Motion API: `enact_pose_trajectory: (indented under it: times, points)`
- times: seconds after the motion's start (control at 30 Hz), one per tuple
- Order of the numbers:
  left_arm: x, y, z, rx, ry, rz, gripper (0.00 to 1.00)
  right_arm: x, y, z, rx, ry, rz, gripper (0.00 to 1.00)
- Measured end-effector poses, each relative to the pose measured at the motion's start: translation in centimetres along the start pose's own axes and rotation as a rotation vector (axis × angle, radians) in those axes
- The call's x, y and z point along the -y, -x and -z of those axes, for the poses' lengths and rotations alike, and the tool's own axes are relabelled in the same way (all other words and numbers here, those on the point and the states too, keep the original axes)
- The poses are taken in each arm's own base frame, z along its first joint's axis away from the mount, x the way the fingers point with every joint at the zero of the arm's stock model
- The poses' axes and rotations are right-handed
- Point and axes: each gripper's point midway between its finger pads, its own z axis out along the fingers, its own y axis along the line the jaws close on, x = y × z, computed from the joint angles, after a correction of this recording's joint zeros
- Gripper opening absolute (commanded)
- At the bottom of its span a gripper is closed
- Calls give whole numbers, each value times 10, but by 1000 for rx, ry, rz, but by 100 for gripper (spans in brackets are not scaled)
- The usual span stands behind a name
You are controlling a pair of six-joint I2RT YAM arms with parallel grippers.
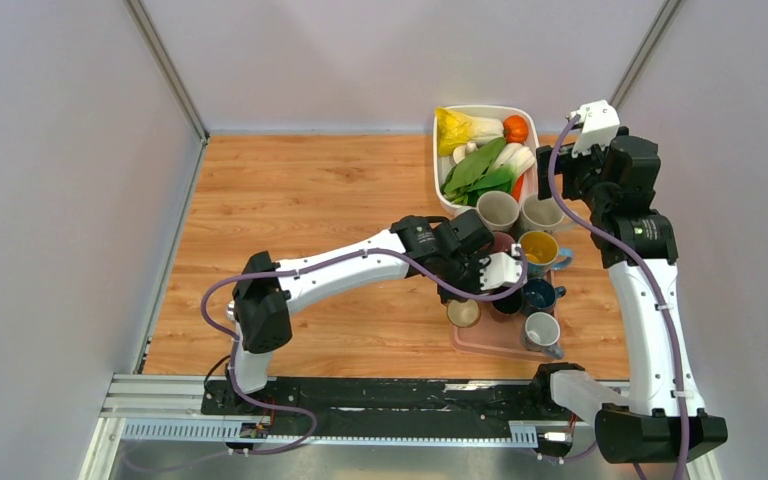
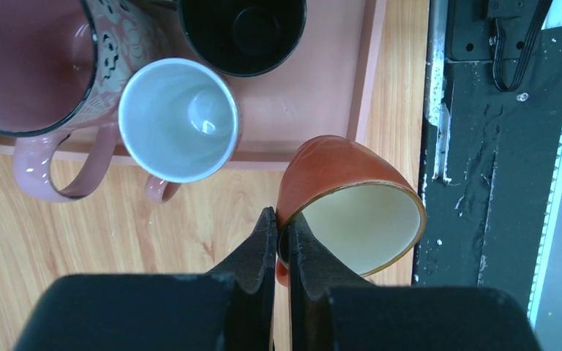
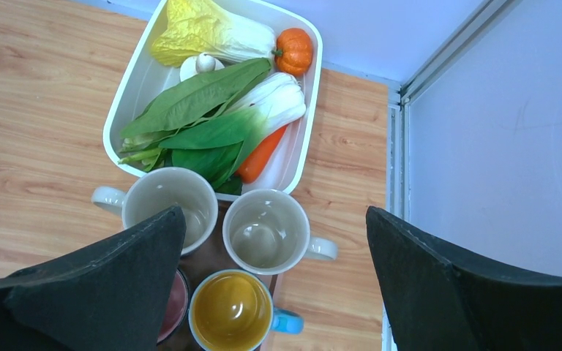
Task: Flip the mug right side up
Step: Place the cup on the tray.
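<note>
The mug is tilted at the tray's edge and would topple onto the wooden table if I opened now. My left gripper needs to keep holding it, lower it about 8 cm and move it about 2 cm to the right first, then let go.
The mug (image 2: 351, 197) is orange-red outside and cream inside. It sits tilted over the wooden table just off the pink tray's (image 2: 366, 73) corner, its mouth toward the left wrist camera. My left gripper (image 2: 283, 228) is shut on its rim, one finger inside and one outside. From above, the mug (image 1: 463, 313) shows its cream opening at the tray's (image 1: 490, 343) left edge, under my left gripper (image 1: 482, 283). Whether it rests on the table I cannot tell. My right gripper (image 3: 272, 213) hangs wide open and empty, high above the far mugs.
Several upright mugs fill the tray: two cream (image 1: 497, 210) (image 1: 540, 213), a yellow-lined one (image 1: 539, 247), a dark blue one (image 1: 538, 295), a white one (image 1: 541, 329). A white bin of vegetables (image 1: 440, 170) stands behind. The black base rail (image 2: 483, 183) lies close to the held mug.
</note>
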Motion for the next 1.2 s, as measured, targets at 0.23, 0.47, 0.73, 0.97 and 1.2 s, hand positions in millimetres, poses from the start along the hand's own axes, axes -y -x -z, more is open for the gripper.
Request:
enact_pose_trajectory:
  times: [0.23, 0.47, 0.73, 0.97, 1.2]
  points:
    - [3, -12, -30, -65, -9, 20, 0, -1, 0, 11, 0, 2, -4, 100]
    - [-3, -33, -61, -145, 6, 82, 1, 0, 8, 35, 45, -9, 1, 100]
    - [-6, -26, -74, -136, 2, 123, 9, -3, -3, 41, 19, -5, 0, 100]
    - [-4, -29, -87, -144, -17, 157, 17, -6, -17, 40, -17, 3, -2, 100]
    - [-3, -24, -89, -133, -22, 174, 31, -5, -20, 48, -14, -8, -2, 100]
